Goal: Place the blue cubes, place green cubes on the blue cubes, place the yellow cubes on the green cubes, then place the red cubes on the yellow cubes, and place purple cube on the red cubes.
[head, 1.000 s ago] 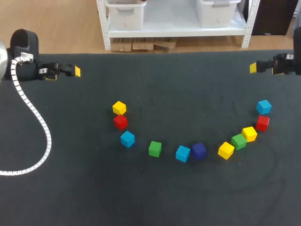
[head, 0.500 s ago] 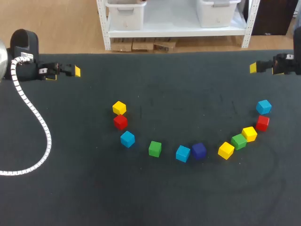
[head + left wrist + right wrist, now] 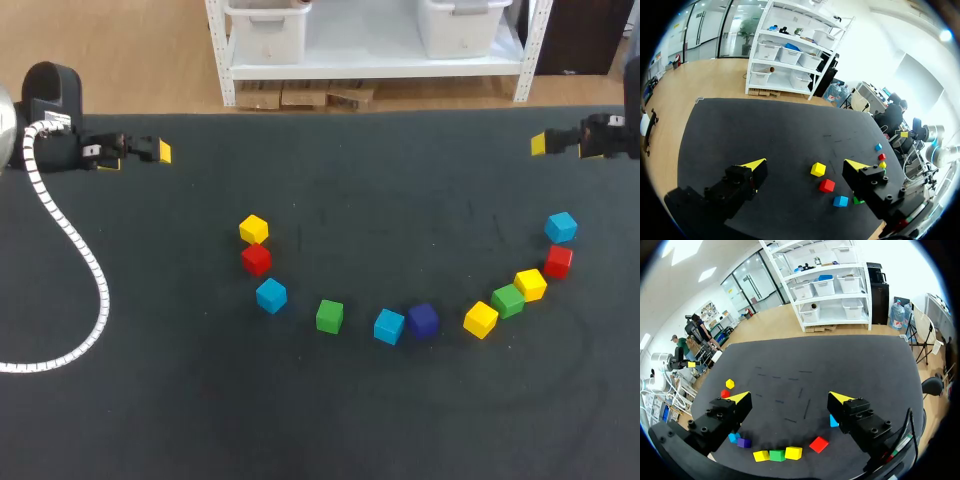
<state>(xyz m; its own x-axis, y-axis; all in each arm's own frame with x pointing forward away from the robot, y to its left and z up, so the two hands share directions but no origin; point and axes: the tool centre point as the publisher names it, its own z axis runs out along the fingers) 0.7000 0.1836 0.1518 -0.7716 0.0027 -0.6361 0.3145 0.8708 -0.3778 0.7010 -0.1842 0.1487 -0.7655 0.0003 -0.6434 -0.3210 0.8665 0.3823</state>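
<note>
My right gripper should go to the blue cube and grab it by its opposite sides. The blue cube's top (image 3: 561,219) then stays free to carry a green cube (image 3: 329,316).
On the black table, cubes lie in a curved row. From the left come a yellow cube (image 3: 254,229), a red cube (image 3: 256,259), a blue cube (image 3: 271,295), a green cube (image 3: 329,316), a second blue cube (image 3: 389,326) and, touching it, the purple cube (image 3: 423,321). Further right are yellow (image 3: 481,319), green (image 3: 508,300), yellow (image 3: 530,284), red (image 3: 558,261) and blue (image 3: 561,227) cubes. My left gripper (image 3: 150,151) (image 3: 805,165) hangs open and empty at the far left. My right gripper (image 3: 545,144) (image 3: 789,397) is open and empty at the far right.
A white ribbed cable (image 3: 75,245) trails from the left arm across the table's left part to its edge. The table's back edge (image 3: 350,112) runs just behind both grippers.
</note>
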